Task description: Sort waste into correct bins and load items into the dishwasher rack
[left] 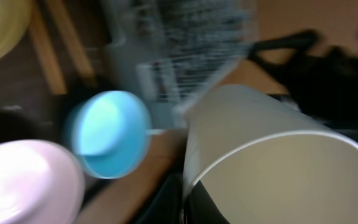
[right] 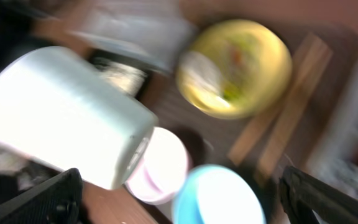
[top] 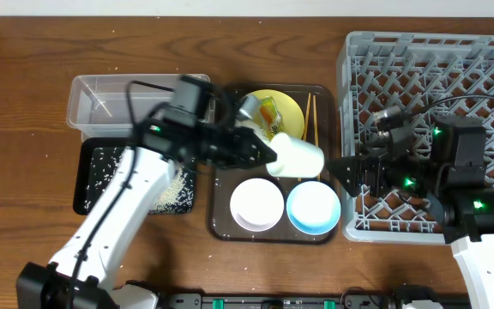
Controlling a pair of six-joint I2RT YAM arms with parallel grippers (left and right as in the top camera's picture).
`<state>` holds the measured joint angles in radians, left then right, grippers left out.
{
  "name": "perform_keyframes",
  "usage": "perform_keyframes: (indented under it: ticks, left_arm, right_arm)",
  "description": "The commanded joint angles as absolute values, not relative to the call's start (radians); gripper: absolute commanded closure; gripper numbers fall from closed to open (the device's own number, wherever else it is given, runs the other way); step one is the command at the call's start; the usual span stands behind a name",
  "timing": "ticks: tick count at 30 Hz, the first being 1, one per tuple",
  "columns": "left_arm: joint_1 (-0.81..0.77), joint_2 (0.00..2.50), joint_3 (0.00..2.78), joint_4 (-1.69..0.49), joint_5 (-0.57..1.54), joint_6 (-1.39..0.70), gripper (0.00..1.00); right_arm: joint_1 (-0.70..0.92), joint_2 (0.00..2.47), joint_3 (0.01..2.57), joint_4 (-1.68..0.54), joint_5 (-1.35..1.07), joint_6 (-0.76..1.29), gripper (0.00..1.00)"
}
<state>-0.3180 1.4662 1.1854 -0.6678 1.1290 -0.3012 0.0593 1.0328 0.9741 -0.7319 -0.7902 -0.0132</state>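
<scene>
The white cup has to go into the rack (top: 436, 69), so my right gripper next needs to grab the cup around its base end (top: 316, 160), opposite my left gripper's hold on the cup's rim.
My left gripper (top: 271, 155) is shut on the small white cup (top: 296, 157) and holds it on its side above the dark-brown tray (top: 217, 225). The cup fills the lower right of the left wrist view (left: 272, 155). My right gripper (top: 343, 169) is open and empty just right of the cup, which also shows in the right wrist view (right: 61, 118). On the tray are the yellow plate (top: 283, 105) with the snack wrapper (top: 268, 112), the chopsticks (top: 310, 116), the pale pink bowl (top: 257, 204) and the light-blue bowl (top: 313, 207). The grey dishwasher rack (top: 436, 69) stands at the right.
The clear bin (top: 127, 99) stands at the back left. The black bin (top: 101, 176) in front of it holds rice grains. More rice (top: 177, 193) is under my left arm. A crumpled wad (top: 249, 106) lies at the plate's left edge.
</scene>
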Motion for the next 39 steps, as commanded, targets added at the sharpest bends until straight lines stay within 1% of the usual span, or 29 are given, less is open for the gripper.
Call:
perform_keyframes:
  ticks: [1,4,6,12,13,14,17,18,20,21,22,23,24,25,26,28,30,32,34,36,39]
  left_arm:
    - [-0.276,1.462,1.197,-0.668,1.519,-0.226,0.95]
    - [-0.270,1.462,1.197,-0.668,1.567,-0.221,0.94]
    - [-0.271,1.462,1.197,-0.668,1.569,-0.221,0.94]
    - [-0.271,1.462,1.197,-0.669,1.571,-0.221,0.94]
    - [-0.271,1.462,1.197,-0.669,1.571,-0.221,0.94]
    - [-0.271,1.462,1.197,-0.669,1.571,-0.221,0.94]
    - [-0.271,1.462,1.197,-0.669,1.571,-0.221,0.94]
    - [-0.271,1.462,1.197,-0.669,1.571,-0.221,0.94]
    - [-0.271,1.462,1.197,-0.669,1.571,-0.221,0.94]
    - [-0.271,1.462,1.197,-0.669,1.571,-0.221,0.94]
    - [-0.271,1.462,1.197,-0.669,1.571,-0.221,0.92]
    - [-0.271,1.462,1.197,-0.669,1.571,-0.221,0.84]
    - [-0.271,1.462,1.197,-0.668,1.570,-0.221,0.67]
    - [-0.271,1.462,1.197,-0.668,1.569,-0.221,0.53]
    - [-0.271,1.462,1.197,-0.668,1.559,-0.221,0.50]
    - [-0.271,1.462,1.197,-0.670,1.494,-0.221,0.46]
    - [-0.271,1.462,1.197,-0.706,1.369,-0.221,0.46]
    - [-0.271,1.462,1.197,-0.772,1.204,-0.221,0.41]
    - [-0.271,1.462,1.197,-0.844,1.028,-0.221,0.40]
    - [-0.271,1.462,1.197,-0.899,0.904,-0.221,0.39]
    - [-0.271,1.462,1.197,-0.943,0.826,-0.217,0.39]
  right_arm:
    - [0.069,1.026,0.994,-0.677,-1.092,-0.095,0.01]
    - [0.104,1.026,0.994,-0.598,-1.269,-0.152,0.02]
    - [0.134,1.026,0.994,-0.543,-1.318,-0.149,0.02]
    - [0.231,1.029,0.994,-0.461,-1.209,-0.041,0.02]
    - [0.251,1.030,0.994,-0.446,-1.187,-0.018,0.04]
    - [0.267,1.031,0.994,-0.429,-1.176,-0.002,0.09]
    - [0.304,1.031,0.994,-0.392,-1.141,0.014,0.26]
    - [0.307,1.031,0.994,-0.392,-1.118,0.028,0.29]
    - [0.304,1.031,0.994,-0.397,-1.076,0.052,0.30]
    - [0.300,1.031,0.994,-0.397,-1.068,0.055,0.35]
    - [0.295,1.031,0.994,-0.397,-1.066,0.056,0.39]
    - [0.289,1.030,0.994,-0.397,-1.066,0.056,0.41]
    - [0.281,1.028,0.994,-0.401,-1.065,0.056,0.43]
    - [0.271,1.025,0.994,-0.407,-1.060,0.056,0.45]
    - [0.258,1.020,0.994,-0.416,-1.052,0.056,0.47]
    - [0.211,1.002,0.994,-0.454,-1.013,0.061,0.46]
    - [0.150,0.976,0.995,-0.503,-0.934,0.101,0.46]
    - [0.072,0.944,0.995,-0.571,-0.844,0.112,0.44]
    - [-0.016,0.909,1.002,-0.664,-0.701,0.147,0.43]
    - [-0.110,0.883,1.015,-0.778,-0.492,0.168,0.41]
    - [-0.220,0.875,1.022,-0.901,-0.175,0.226,0.41]
